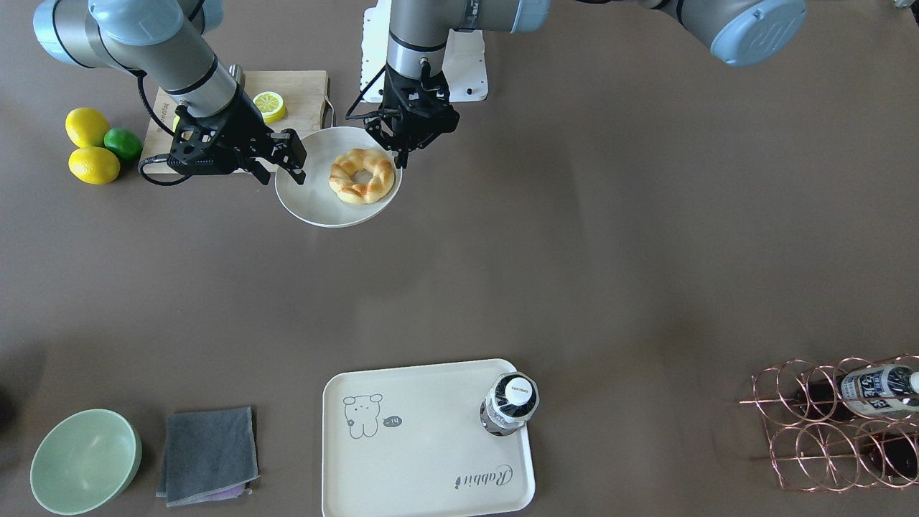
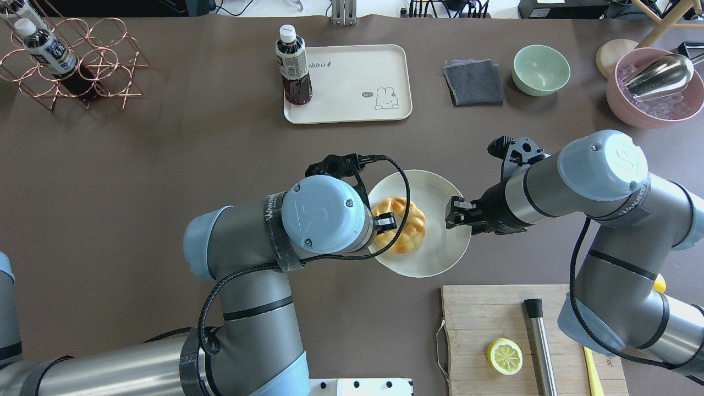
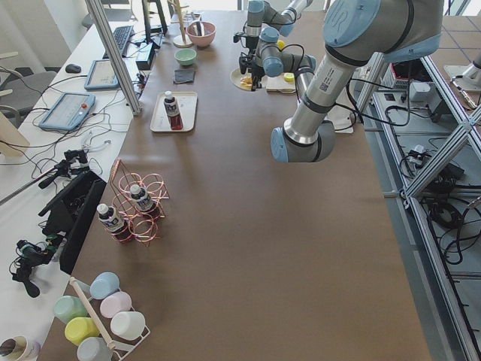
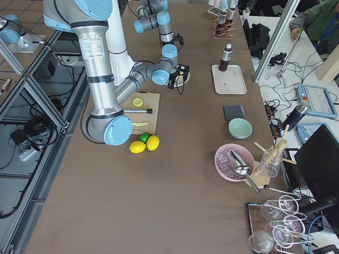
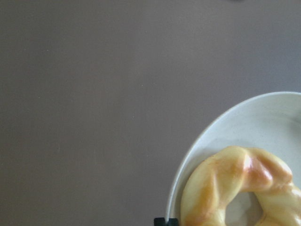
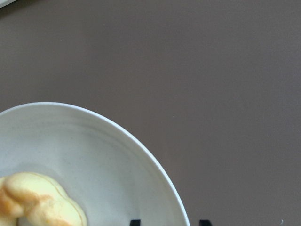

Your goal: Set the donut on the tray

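Observation:
I will carry the donut over to the tray, so I will grab the plate by its rim (image 6: 175,192) next with my right gripper.
The donut (image 1: 362,176) is a golden-brown twisted ring lying on a round off-white plate (image 1: 316,205) near the robot. It also shows in the overhead view (image 2: 404,228) and at the bottom of the left wrist view (image 5: 235,188). My left gripper (image 1: 400,154) hangs over the plate's rim right beside the donut, fingers pinching the rim. My right gripper (image 1: 283,169) is at the opposite rim, open, with a finger on either side of the rim (image 6: 155,174). The cream tray (image 1: 431,431) with the bear print lies far across the table.
A dark drink bottle (image 1: 510,402) stands on the tray's corner. A cutting board with a lemon half (image 1: 269,106) lies behind the plate, with lemons and a lime (image 1: 93,147) beside it. A green bowl (image 1: 85,459), a grey cloth (image 1: 208,452) and a copper bottle rack (image 1: 840,424) line the far edge.

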`<state>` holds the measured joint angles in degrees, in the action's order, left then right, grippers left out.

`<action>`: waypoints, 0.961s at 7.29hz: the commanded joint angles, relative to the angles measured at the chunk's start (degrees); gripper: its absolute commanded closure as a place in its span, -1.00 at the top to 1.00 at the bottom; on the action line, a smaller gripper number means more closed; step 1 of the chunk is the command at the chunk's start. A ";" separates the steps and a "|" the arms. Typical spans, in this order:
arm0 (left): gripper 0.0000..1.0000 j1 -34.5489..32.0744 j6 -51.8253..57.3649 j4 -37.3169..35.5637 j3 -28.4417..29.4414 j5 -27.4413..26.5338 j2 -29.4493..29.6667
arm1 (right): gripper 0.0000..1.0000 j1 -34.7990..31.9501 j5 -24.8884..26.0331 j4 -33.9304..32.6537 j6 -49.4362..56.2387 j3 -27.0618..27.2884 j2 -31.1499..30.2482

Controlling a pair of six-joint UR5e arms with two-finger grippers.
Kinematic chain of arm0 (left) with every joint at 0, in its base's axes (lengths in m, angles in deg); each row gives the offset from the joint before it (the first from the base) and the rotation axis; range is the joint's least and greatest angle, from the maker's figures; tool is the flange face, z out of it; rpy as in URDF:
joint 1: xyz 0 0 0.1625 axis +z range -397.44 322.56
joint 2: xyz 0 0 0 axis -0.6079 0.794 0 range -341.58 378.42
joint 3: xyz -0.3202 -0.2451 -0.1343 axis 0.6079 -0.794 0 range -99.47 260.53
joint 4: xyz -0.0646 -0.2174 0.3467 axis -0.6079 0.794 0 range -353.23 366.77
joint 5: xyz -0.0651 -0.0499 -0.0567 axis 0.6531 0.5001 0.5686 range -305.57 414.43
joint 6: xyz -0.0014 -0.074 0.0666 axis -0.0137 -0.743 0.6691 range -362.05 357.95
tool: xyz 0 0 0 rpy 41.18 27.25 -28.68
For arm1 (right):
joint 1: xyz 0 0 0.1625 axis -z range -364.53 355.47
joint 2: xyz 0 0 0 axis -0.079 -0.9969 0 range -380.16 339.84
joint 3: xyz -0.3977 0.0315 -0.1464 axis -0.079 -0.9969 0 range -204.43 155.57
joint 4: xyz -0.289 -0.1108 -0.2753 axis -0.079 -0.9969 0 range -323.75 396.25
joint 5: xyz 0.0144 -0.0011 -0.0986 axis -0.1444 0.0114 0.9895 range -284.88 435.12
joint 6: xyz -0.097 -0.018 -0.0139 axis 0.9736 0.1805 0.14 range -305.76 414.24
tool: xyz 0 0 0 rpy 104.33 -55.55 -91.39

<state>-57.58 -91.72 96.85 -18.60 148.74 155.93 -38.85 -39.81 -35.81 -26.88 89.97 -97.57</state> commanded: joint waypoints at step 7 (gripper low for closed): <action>0.96 -2.70 6.60 0.00 -8.42 0.61 -7.22 | -1.00 -0.74 -0.13 0.17 0.00 2.31 -1.07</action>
<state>-58.87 -88.18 96.68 -22.89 149.11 152.95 -39.31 -39.78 -35.89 -26.89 91.68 -98.37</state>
